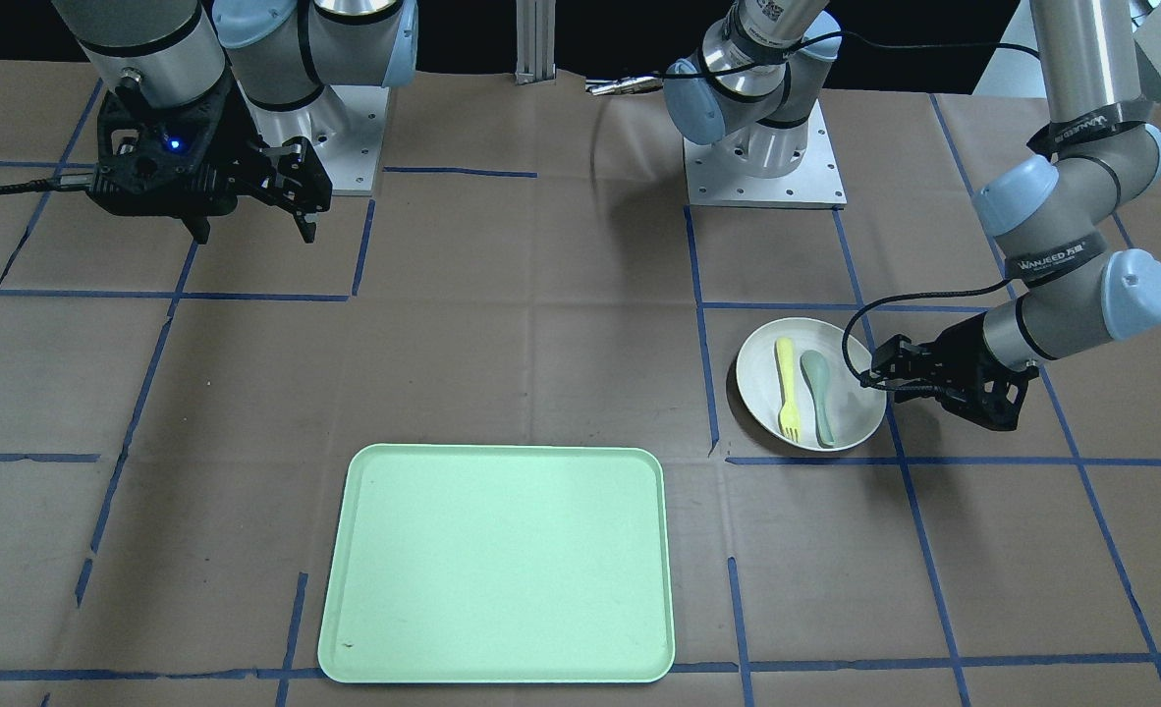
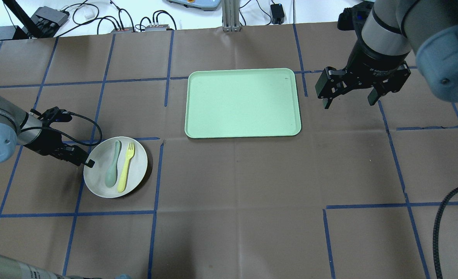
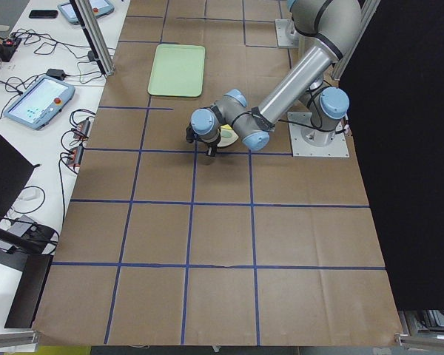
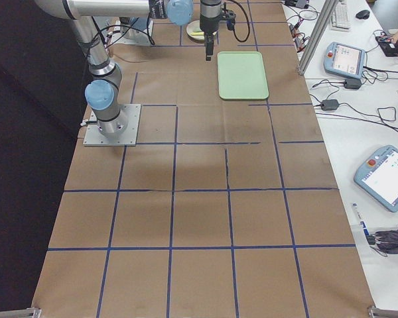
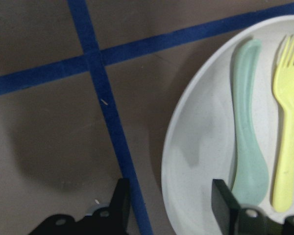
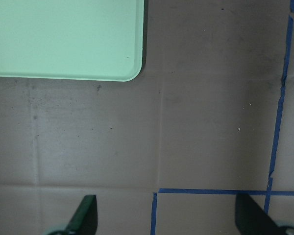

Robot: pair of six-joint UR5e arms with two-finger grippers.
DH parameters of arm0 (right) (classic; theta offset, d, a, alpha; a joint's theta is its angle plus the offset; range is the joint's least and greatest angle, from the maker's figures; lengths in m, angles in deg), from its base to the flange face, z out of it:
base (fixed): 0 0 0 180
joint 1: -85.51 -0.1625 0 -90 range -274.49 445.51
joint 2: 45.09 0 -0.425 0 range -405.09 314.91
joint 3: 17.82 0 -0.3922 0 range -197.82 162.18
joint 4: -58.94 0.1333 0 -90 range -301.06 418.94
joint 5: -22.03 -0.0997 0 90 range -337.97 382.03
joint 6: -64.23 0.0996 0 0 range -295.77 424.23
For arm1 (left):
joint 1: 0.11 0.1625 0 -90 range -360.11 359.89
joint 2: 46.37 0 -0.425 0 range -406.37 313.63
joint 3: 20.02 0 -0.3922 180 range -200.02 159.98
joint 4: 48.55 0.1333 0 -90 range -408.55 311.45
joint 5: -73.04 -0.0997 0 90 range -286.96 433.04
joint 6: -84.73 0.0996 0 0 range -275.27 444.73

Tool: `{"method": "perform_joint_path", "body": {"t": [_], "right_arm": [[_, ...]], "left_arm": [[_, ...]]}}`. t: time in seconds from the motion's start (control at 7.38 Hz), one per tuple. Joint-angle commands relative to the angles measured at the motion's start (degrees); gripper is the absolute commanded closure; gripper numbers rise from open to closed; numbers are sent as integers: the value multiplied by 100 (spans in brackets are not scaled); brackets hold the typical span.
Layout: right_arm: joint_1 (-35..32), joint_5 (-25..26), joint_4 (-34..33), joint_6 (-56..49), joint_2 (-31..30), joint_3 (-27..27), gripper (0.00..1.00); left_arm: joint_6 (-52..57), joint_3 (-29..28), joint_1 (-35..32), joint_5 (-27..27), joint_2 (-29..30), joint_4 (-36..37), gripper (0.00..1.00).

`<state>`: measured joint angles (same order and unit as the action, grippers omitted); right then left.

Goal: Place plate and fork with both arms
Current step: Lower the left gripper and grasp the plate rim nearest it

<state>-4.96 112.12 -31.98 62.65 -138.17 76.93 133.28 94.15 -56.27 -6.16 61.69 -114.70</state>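
The robot's left gripper will grab the plate next by its rim (image 5: pixel 166 182), so that it can place the plate with its fork onto the tray.
The off-white plate (image 1: pixel 857 410) sits on the table's left side, in the overhead view (image 2: pixel 138 167) too. On it lie the pale-yellow fork (image 1: pixel 788 388) (image 2: pixel 126 167) and a grey-green spoon (image 1: pixel 819 393) (image 2: pixel 112 164) side by side. My left gripper (image 1: pixel 880 378) (image 2: pixel 86 162) is low at the plate's outer edge. In the left wrist view it (image 5: pixel 171 205) is open, one finger over the plate (image 5: pixel 201 147) and one outside the rim. My right gripper (image 1: pixel 254 234) (image 2: pixel 349 102) hangs open and empty above the table, right of the tray.
A mint-green rectangular tray (image 1: pixel 497 565) (image 2: pixel 242 102) lies at the table's middle, toward the far edge; its corner shows in the right wrist view (image 6: pixel 63 39). Brown paper with blue tape lines covers the table. The arm bases stand at the robot's side.
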Motion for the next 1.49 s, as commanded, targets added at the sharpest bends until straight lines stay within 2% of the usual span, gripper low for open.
{"method": "perform_joint_path", "body": {"t": [0.0,0.54,0.68,1.08,1.22,1.36], "right_arm": [[2,0,-5,-8,0,0,0],[-7,0,-5,0,0,0,0],[2,0,-5,0,0,0,0],[-15,0,-5,9,0,0,0],[-7,0,-13,9,0,0,0],[-7,-9,-5,9,0,0,0]], "left_arm": [[-178,-9,0,1,5,14,53],[-468,-1,0,19,14,23,53],[-504,-9,0,19,14,23,60],[-627,-1,0,19,14,23,93],[-636,-9,0,19,-12,23,100],[-697,-9,-9,19,-65,23,100]]}}
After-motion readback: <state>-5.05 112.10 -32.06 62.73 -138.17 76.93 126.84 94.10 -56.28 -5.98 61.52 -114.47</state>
